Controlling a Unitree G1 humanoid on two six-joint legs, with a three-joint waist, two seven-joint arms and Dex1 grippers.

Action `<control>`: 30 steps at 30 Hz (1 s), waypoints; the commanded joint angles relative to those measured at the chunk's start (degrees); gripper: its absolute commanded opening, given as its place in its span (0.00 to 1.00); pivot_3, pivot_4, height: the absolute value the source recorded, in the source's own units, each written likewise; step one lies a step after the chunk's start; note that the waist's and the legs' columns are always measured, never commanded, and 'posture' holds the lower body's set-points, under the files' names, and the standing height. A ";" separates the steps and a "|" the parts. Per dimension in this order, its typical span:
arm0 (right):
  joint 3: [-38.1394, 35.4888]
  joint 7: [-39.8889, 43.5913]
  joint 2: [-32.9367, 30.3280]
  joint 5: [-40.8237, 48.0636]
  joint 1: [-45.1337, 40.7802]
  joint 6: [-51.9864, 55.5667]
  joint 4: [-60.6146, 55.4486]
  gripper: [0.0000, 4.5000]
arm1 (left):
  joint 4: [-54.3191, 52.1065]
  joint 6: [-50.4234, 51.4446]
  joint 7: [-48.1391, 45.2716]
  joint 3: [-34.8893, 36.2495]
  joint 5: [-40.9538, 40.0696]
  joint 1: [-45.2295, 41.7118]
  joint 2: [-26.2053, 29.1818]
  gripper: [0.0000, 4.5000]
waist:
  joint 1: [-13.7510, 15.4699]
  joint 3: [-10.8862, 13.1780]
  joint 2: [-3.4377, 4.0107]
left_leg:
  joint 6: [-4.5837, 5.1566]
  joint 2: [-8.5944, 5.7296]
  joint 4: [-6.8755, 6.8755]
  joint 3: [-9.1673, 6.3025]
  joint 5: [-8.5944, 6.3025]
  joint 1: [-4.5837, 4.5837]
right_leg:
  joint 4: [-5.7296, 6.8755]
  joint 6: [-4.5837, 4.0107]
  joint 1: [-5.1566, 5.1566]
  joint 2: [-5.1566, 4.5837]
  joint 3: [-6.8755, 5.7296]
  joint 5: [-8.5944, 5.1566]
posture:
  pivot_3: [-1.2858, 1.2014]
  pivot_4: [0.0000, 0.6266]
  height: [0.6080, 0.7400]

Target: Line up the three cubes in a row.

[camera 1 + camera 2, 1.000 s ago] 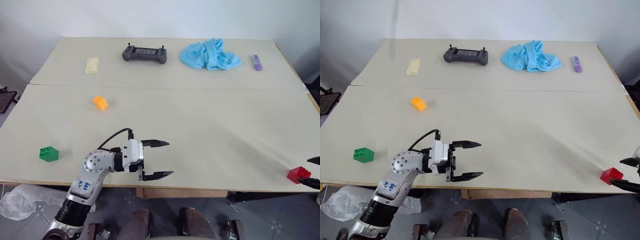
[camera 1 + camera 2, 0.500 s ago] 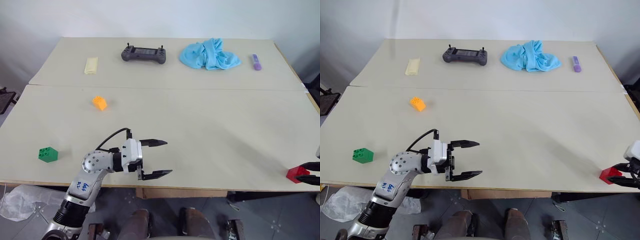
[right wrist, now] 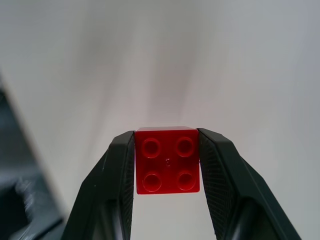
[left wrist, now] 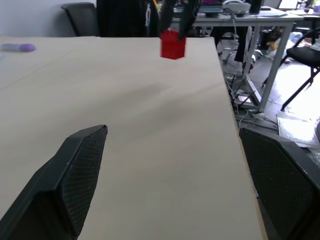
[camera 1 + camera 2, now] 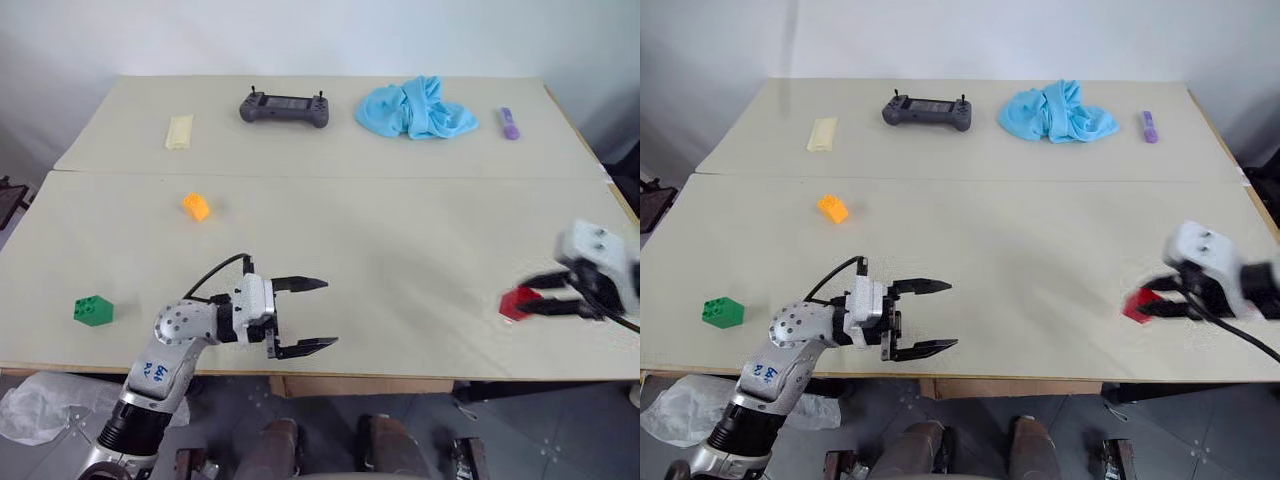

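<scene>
My right gripper should keep hold of the red cube until it has moved about 13 cm across, toward the middle of the table, and about 4 cm down. It is too early to let go: the cube still hangs above the tabletop in the right wrist view.
My right gripper [image 5: 522,301] is shut on the red cube [image 3: 167,160] and carries it above the table's right part; the same red cube [image 5: 517,302] hangs clear of the surface in the left wrist view too [image 4: 173,45]. The orange cube [image 5: 196,206] lies on the left half of the table. Near the front left edge rests the green cube [image 5: 92,310]. My left gripper [image 5: 312,315] stands open by the front edge, pointing right, nothing between its fingers.
Along the back of the table [image 5: 400,240] lie a pale yellow bar [image 5: 179,131], a dark game controller [image 5: 283,107], a crumpled blue cloth [image 5: 415,109] and a small purple object [image 5: 509,123]. A seam crosses the table from left to right.
My right gripper closed on the red cube at the front right corner, lifted it and swung it left over the table. The left arm stayed put.
</scene>
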 commanded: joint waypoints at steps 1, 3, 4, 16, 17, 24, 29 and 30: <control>15.34 0.15 4.71 -5.80 -7.62 -0.77 -6.94 0.32 | -0.22 -0.37 0.38 1.83 -0.74 -0.26 0.33 1.00 | 0.15 0.00 -0.01 | -0.01 0.00 -0.03 -0.01 0.00 -0.02 | 0.00 -0.01 -0.03 0.00 -0.01 0.00 | 0.52 0.24 1.00; 22.92 -1.27 9.82 -10.30 -13.43 -1.75 -6.94 0.32 | 0.32 0.15 0.94 2.79 -1.19 0.42 0.31 1.00 | 0.25 0.01 -0.01 | 0.00 -0.03 -0.04 -0.14 -0.01 -0.12 | -0.01 -0.04 -0.08 -0.01 -0.12 -0.02 | 0.52 0.24 1.00; 24.94 -2.19 12.40 -11.38 -15.91 -1.65 -5.49 0.32 | 0.45 -0.06 0.72 2.86 -0.87 0.81 0.53 1.00 | 0.16 0.01 -0.02 | 0.00 -0.06 -0.04 -0.15 -0.01 -0.19 | -0.02 -0.04 -0.15 -0.02 -0.12 -0.02 | 0.52 0.24 1.00; 33.41 1.69 21.11 -21.69 -28.57 -13.04 15.10 0.32 | -1.09 -1.42 1.72 4.30 1.03 4.82 2.33 1.00 | -0.32 0.05 -0.07 | 0.04 -0.15 -0.03 -0.22 -0.03 -0.30 | 0.23 -0.05 -0.24 -0.02 -0.19 -0.03 | 0.52 0.24 1.00; 33.55 2.70 21.84 -21.71 -29.45 -13.57 16.71 0.32 | -1.32 -1.58 2.03 4.51 1.17 5.23 2.35 1.00 | -0.48 0.05 -0.07 | 0.04 -0.15 -0.02 -0.18 -0.03 -0.30 | 0.25 -0.05 -0.25 -0.02 -0.17 -0.02 | 0.52 0.24 1.00; 33.99 7.73 24.56 -21.80 -30.55 -13.52 19.00 0.32 | -1.80 -2.00 3.25 4.91 1.60 6.03 2.64 1.00 | -1.11 0.05 -0.08 | 0.04 -0.15 0.00 -0.21 -0.03 -0.29 | 0.31 -0.05 -0.24 -0.04 -0.17 -0.02 | 0.52 0.24 1.00; 33.99 8.08 25.96 -22.50 -30.33 -11.93 19.36 0.32 | -1.93 -2.48 3.81 4.70 1.92 6.32 2.70 1.00 | -1.38 0.05 -0.07 | 0.04 -0.15 -0.01 -0.22 -0.03 -0.29 | 0.31 -0.05 -0.24 -0.04 -0.18 -0.03 | 0.52 0.24 1.00; 33.81 8.03 26.13 -22.51 -30.28 -11.80 19.33 0.40 | -2.06 -2.51 4.10 4.85 1.98 6.44 2.69 1.00 | -1.39 0.05 -0.07 | 0.04 -0.15 -0.01 -0.22 -0.03 -0.29 | 0.31 -0.05 -0.24 -0.04 -0.17 -0.03 | 0.52 0.24 1.00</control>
